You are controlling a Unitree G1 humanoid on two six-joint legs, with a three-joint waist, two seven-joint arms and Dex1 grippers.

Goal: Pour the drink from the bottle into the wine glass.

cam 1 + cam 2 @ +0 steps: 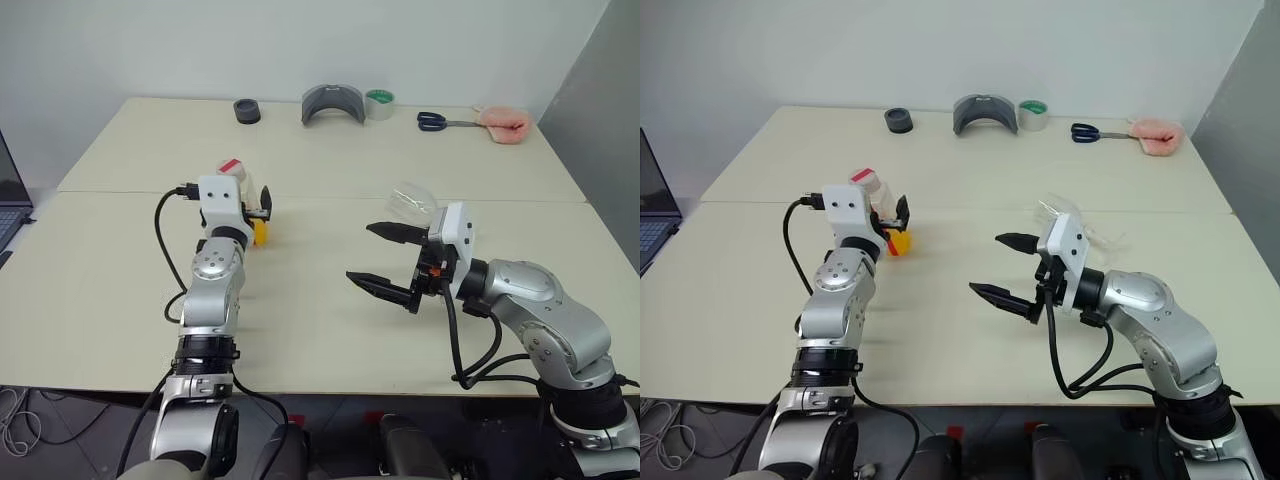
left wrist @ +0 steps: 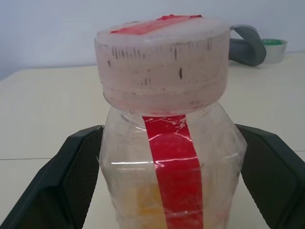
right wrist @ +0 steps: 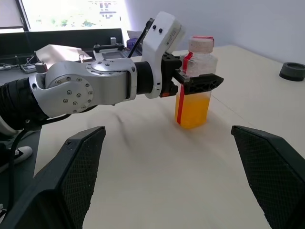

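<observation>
My fingers are on either side of the clear bottle's body, below the white cap [image 1: 231, 168] [image 2: 162, 67]. My left gripper should close. Closing now would hold the bottle.
The bottle [image 3: 196, 81] stands upright on the table at the left, clear with a red label strip and a red-and-white cap [image 2: 162, 62]. The orange drink [image 3: 193, 109] fills its lower part. My left gripper [image 2: 169, 133] is open, with one black finger on each side of the bottle's body; I cannot tell whether they touch it. The wine glass [image 1: 412, 200] shows as a clear bowl just behind my right wrist, its stem and foot hidden. My right gripper [image 1: 360, 252] is open and empty above the table's middle, pointing left toward the bottle, well apart from it.
Along the table's far edge lie a black round object [image 1: 247, 111], a grey curved piece [image 1: 333, 103], a tape roll [image 1: 379, 103], scissors [image 1: 432, 121] and a pink object [image 1: 503, 124]. A laptop [image 1: 10, 200] sits off the left edge.
</observation>
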